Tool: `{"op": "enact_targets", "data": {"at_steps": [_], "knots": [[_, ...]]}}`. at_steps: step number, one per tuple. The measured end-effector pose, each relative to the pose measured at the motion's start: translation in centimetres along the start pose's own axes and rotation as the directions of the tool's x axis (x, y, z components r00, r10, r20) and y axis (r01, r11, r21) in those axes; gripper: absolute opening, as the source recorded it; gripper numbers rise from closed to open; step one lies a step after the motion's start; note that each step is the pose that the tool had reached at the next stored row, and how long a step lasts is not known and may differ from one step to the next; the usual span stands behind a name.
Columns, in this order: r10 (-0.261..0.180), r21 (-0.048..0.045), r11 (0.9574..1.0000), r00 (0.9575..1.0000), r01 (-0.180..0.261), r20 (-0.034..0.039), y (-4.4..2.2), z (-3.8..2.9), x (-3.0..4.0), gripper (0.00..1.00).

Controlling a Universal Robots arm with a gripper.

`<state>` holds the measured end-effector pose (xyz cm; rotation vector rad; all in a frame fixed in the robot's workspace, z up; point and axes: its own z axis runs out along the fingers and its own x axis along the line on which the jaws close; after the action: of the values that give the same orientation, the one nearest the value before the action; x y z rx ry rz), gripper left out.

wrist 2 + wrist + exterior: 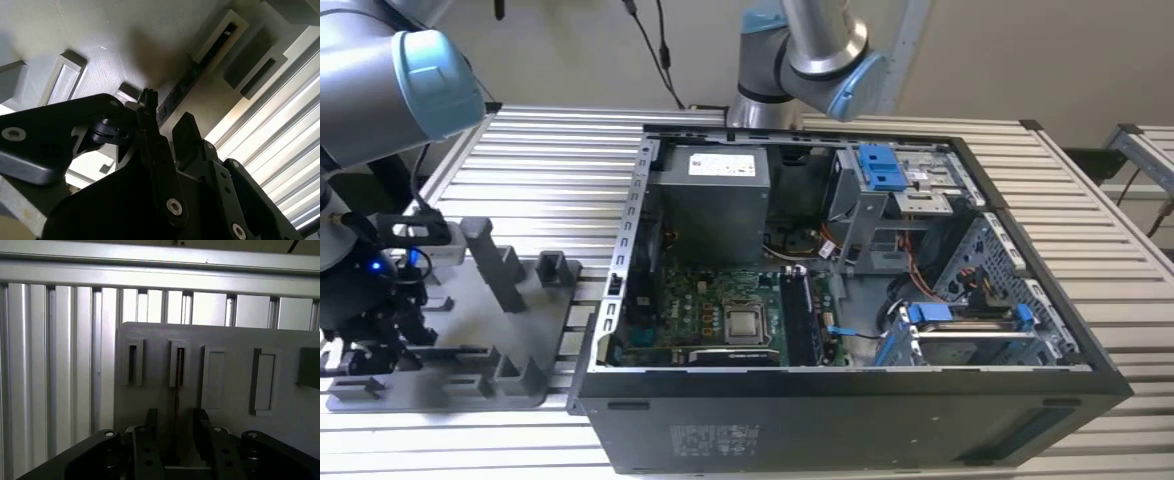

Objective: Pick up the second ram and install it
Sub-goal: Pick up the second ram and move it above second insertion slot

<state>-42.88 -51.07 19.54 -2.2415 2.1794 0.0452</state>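
The ram's far end sits down inside the tray's slot [180, 365], and my gripper will next grab the ram around its middle [173, 452] to pick up the second ram.
The second ram [176, 390] is a thin dark stick standing on edge in a slot of the light grey tray [225, 340]. In the first wrist view it runs from the slot down between my fingers. My gripper [175, 415] is open and straddles the stick, with a gap on each side and neither finger [150, 427] touching it. In the second wrist view the ram [192, 80] runs along the tray [100, 30] towards my gripper [167, 107]. In the exterior view my gripper [371, 355] hangs low over the tray [467, 390] at the exterior view's left.
An open computer case [854, 420] lies on the slatted aluminium table [560, 140], to the tray's right in the exterior view. Its motherboard [707, 310] shows long memory slots [797, 315] beside the processor. A second arm [801, 60] stands behind the case. Grey posts [487, 255] rise from the tray.
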Motion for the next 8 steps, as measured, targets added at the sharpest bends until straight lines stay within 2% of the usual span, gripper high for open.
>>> {"op": "enact_targets", "data": {"at_steps": [1,4,5,6,8], "knots": [[0.000,0.0000,1.0000,1.0000,0.000,-0.0001,0.00,0.00,0.00,0.40],[0.000,0.0000,1.0000,1.0000,0.000,-0.0002,0.00,0.00,0.00,0.21],[0.000,0.0000,1.0000,1.0000,0.000,-0.0003,0.00,0.00,0.00,0.21],[0.000,0.0000,1.0000,1.0000,0.000,-0.0003,0.00,0.00,0.00,0.14],[0.000,0.0000,1.0000,1.0000,0.000,-0.0004,0.00,0.00,0.00,0.14]]}}
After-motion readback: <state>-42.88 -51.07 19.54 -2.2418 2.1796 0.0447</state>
